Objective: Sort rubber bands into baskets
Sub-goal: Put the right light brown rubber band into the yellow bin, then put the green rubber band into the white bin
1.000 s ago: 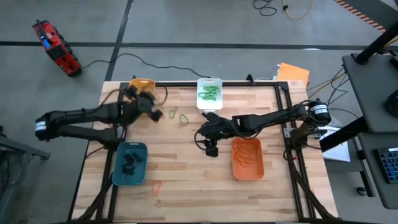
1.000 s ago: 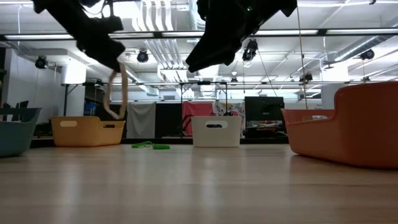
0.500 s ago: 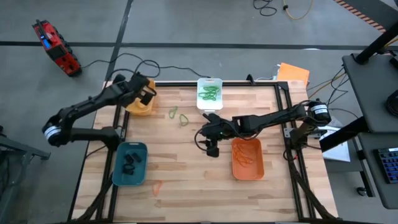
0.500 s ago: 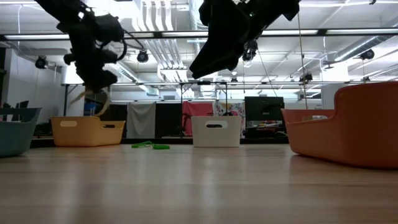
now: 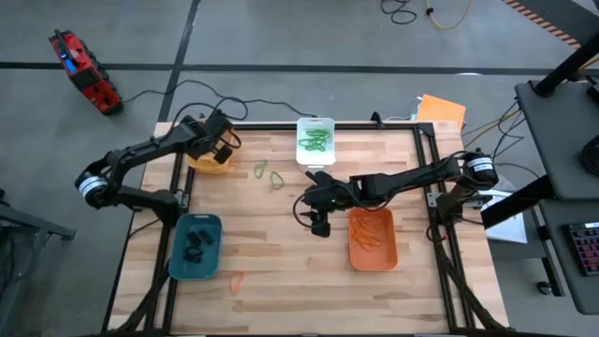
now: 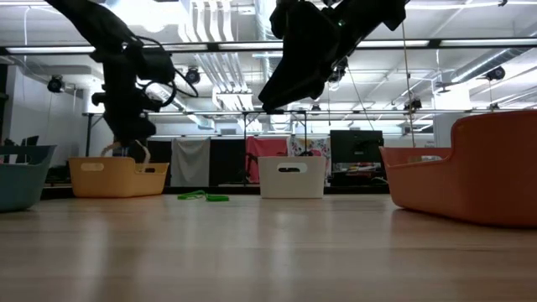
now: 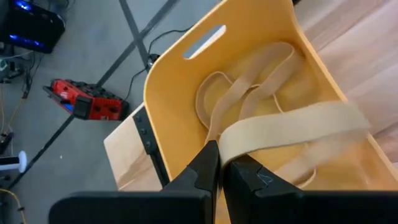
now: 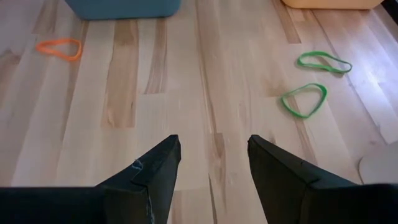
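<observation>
The tan rubber band [image 7: 292, 127] is hanging down over the other rubber bands inside the yellow basket [image 7: 186, 81]. My left gripper needs to let go of it now, and the rubber band would stay in the basket.
My left gripper [image 5: 217, 142] is over the yellow basket [image 5: 208, 161] at the table's far left corner, shut on a tan rubber band [image 7: 292, 127]. The basket [image 7: 186, 81] holds other tan bands [image 7: 249, 81]. My right gripper [image 5: 318, 208] hovers open and empty over the table's middle, its fingers apart in the right wrist view [image 8: 214, 155]. Two green bands [image 5: 269, 174] lie flat on the wood between the two arms; they also show in the right wrist view [image 8: 311, 81]. An orange band [image 5: 236, 280] lies near the front edge. My left gripper pinches the tan band at one end of its loop [image 7: 231, 144] between its two fingertips, coming from above and pointing down into the yellow basket. The rest of the band runs away from the fingers over the basket's inside, and in the low view it hangs at the rim [image 6: 144, 153].
A white basket [image 5: 315, 140] with green bands stands at the far edge. A teal basket [image 5: 196, 245] with black bands is at the front left. An orange basket [image 5: 372, 240] with orange bands sits beside my right gripper. Bare wood lies in the front middle.
My left gripper has gone toward the table's far left corner and down over the yellow basket, carrying the tan band, which hung long below it and now reaches the basket's rim.
</observation>
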Motion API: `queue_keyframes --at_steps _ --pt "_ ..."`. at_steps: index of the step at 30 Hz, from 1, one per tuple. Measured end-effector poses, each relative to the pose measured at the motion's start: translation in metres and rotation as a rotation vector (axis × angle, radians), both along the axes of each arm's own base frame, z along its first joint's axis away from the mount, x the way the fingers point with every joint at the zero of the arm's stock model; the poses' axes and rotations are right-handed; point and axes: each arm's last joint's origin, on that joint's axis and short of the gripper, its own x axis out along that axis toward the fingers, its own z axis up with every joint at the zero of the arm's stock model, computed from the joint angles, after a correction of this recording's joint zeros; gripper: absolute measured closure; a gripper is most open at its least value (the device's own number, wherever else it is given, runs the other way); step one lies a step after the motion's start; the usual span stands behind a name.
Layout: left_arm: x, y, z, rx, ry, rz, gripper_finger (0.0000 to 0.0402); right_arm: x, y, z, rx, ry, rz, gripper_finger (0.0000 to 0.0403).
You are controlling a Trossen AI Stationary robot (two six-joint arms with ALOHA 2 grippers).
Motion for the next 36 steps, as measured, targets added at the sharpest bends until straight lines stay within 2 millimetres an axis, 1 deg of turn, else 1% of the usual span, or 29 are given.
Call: queue_keyframes --at_steps 5,9,14,21,24,28,31,36 --pt "0.0023 0.0026 -0.0062 -0.015 0.025 0.004 0.0402 -0.0001 0.0000 -0.0004 0.006 0.001 -0.005 0.0220" --pt "0.0023 0.0045 -0.0071 0.025 0.059 0.036 0.0396 -0.0001 0.0000 -0.0004 0.005 0.001 -0.005 0.0220" --pt "0.0019 0.0044 -0.0064 0.034 0.062 0.041 0.0362 -0.0004 0.0000 -0.0009 0.005 0.002 -0.004 0.0220" --pt "0.0014 0.0045 -0.0054 0.050 0.070 0.049 0.0291 -0.0003 0.0000 -0.0022 0.005 -0.009 -0.004 0.0220" --pt "0.0013 0.0045 -0.0053 0.051 0.071 0.050 0.0268 -0.0006 0.0000 -0.0031 0.005 -0.008 -0.004 0.0220" --pt "0.0012 0.0045 -0.0052 0.053 0.073 0.051 0.0249 -0.0012 -0.0001 -0.0047 0.005 -0.006 -0.004 0.0220" --pt "0.0000 0.0049 -0.0041 0.086 0.110 0.070 0.0240 -0.0016 -0.0001 -0.0057 0.009 -0.005 -0.008 0.0220" --pt "0.0013 0.0060 0.0028 0.086 0.118 0.063 0.0227 -0.0012 -0.0001 -0.0059 0.010 -0.017 -0.008 0.0220"
